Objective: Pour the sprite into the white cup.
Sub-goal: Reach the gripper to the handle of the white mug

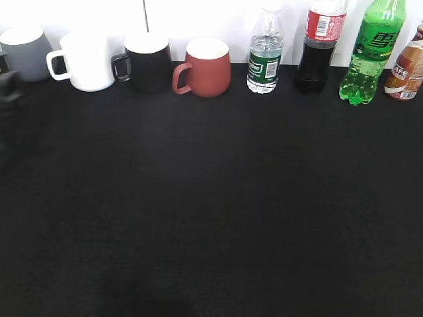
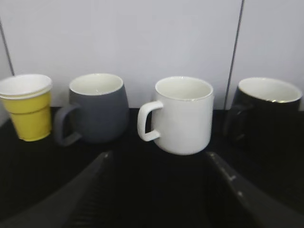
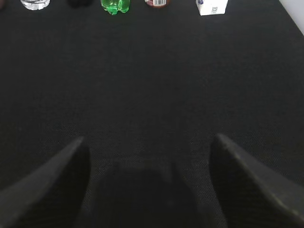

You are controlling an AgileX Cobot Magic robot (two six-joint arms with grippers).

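My left gripper takes hold of the white cup by its loop handle (image 1: 57, 65) next, since the black mug's handle (image 1: 120, 67) crowds the cup's far side.
The sprite (image 1: 370, 56), a bright-green bottle with a green label, stands upright at the back right of the black table. Its base also shows at the top of the right wrist view (image 3: 115, 5). The white cup (image 1: 89, 63) stands at the back left with its handle to the left. In the left wrist view the white cup (image 2: 185, 116) is straight ahead of my left gripper (image 2: 159, 159), which is open, empty and just short of it. My right gripper (image 3: 149, 138) is open and empty over bare black cloth, far from the bottles.
In the back row stand a grey mug (image 1: 26, 53), a black mug (image 1: 149, 61), a red-brown mug (image 1: 206, 67), a water bottle (image 1: 266, 53), a cola bottle (image 1: 320, 46) and a brown bottle (image 1: 406, 72). A yellow paper cup (image 2: 28, 107) stands left of the grey mug.
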